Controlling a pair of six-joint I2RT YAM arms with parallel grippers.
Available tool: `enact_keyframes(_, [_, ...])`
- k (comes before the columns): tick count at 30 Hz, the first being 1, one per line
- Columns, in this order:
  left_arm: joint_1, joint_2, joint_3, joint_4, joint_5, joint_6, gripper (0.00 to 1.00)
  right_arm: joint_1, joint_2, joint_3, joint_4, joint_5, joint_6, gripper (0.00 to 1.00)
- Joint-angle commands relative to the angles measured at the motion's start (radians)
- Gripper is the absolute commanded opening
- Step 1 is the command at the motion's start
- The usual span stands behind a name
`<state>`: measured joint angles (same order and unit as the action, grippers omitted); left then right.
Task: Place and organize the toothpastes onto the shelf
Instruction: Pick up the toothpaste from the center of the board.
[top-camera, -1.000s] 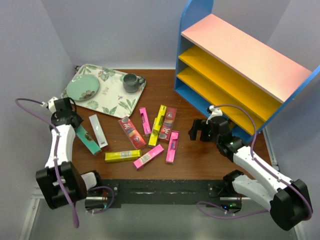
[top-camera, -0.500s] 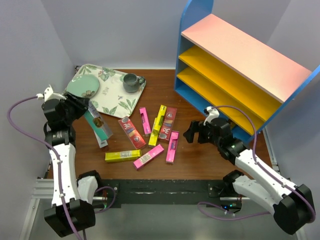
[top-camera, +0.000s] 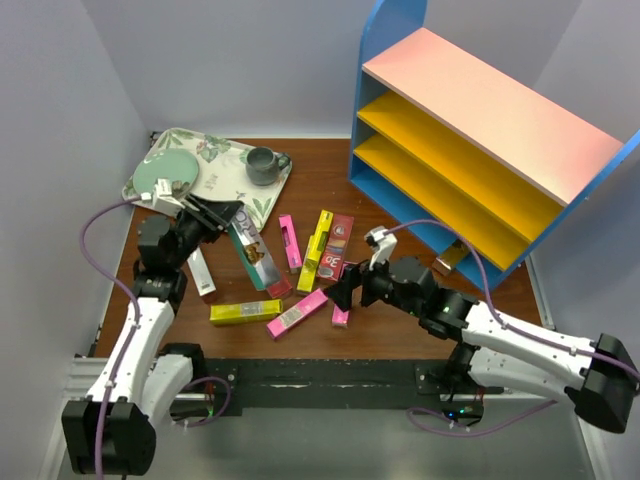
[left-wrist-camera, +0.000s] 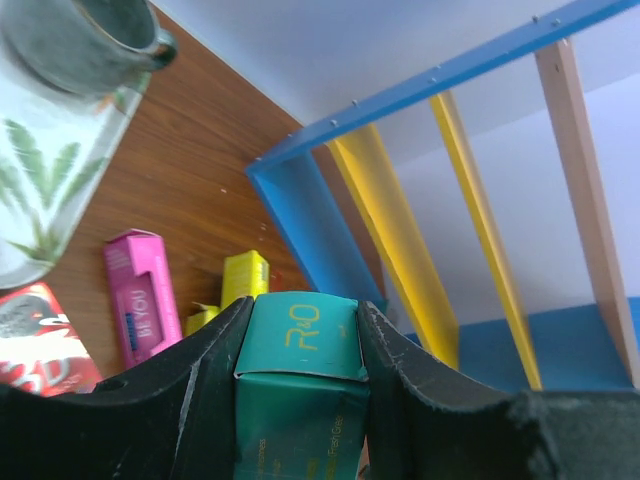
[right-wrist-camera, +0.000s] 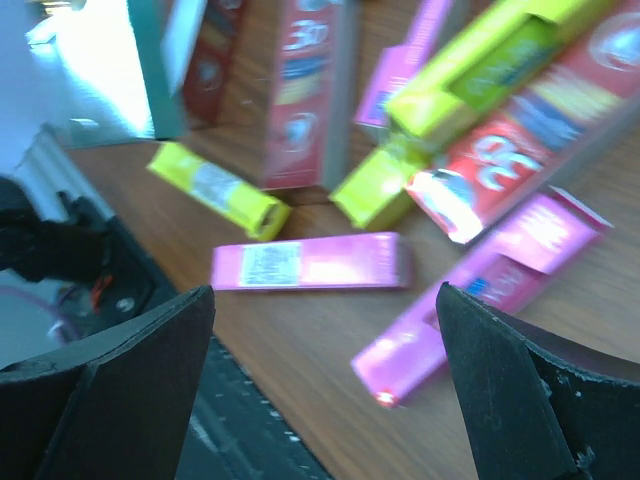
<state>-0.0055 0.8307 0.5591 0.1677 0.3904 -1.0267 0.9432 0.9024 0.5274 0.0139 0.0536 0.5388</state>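
I need to grab the teal carton's loose end with my right gripper next, opposite my left gripper, so that the carton's other end can go into the shelf.
My left gripper is shut on a teal toothpaste carton and holds it above the table's left side; in the left wrist view the carton's end sits tight between both fingers. My right gripper hovers open over the pink cartons near the front, nothing between its jaws. Other toothpastes lie loose: white, yellow, pink, dark red, yellow. The shelf, with blue sides and yellow boards, stands at the back right.
A floral tray at the back left carries a green plate and a dark mug. Grey walls close in the left side and the back. The arm bases and a black rail run along the near edge.
My left arm has lifted the teal carton off the table and swung it right, toward the middle. My right arm has moved left from the shelf to above the pink cartons.
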Motion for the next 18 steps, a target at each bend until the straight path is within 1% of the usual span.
enact_keyframes(1, [-0.100,0.031,-0.018,0.216,-0.065,-0.125,0.15,0.124,0.044,0.082,0.158,0.173,-0.002,0.97])
enact_keyframes(2, [-0.117,0.036,-0.025,0.225,-0.079,-0.130,0.15,0.172,0.058,0.086,0.169,0.199,-0.010,0.97])
enact_keyframes(3, [-0.132,0.042,-0.028,0.243,-0.105,-0.137,0.15,0.196,0.070,0.103,0.178,0.256,-0.017,0.97])
enact_keyframes(5, [-0.175,0.057,-0.036,0.262,-0.125,-0.162,0.15,0.254,0.119,0.143,0.187,0.302,-0.045,0.97])
enact_keyframes(8, [-0.223,0.080,-0.034,0.291,-0.148,-0.184,0.15,0.321,0.179,0.190,0.179,0.428,-0.080,0.97])
enact_keyframes(10, [-0.249,0.094,-0.031,0.300,-0.165,-0.191,0.15,0.344,0.202,0.212,0.182,0.478,-0.100,0.97])
enact_keyframes(13, [-0.272,0.102,-0.031,0.312,-0.180,-0.207,0.15,0.374,0.245,0.249,0.192,0.502,-0.126,0.95])
enact_keyframes(18, [-0.297,0.107,-0.036,0.320,-0.197,-0.219,0.15,0.410,0.322,0.309,0.173,0.595,-0.143,0.92])
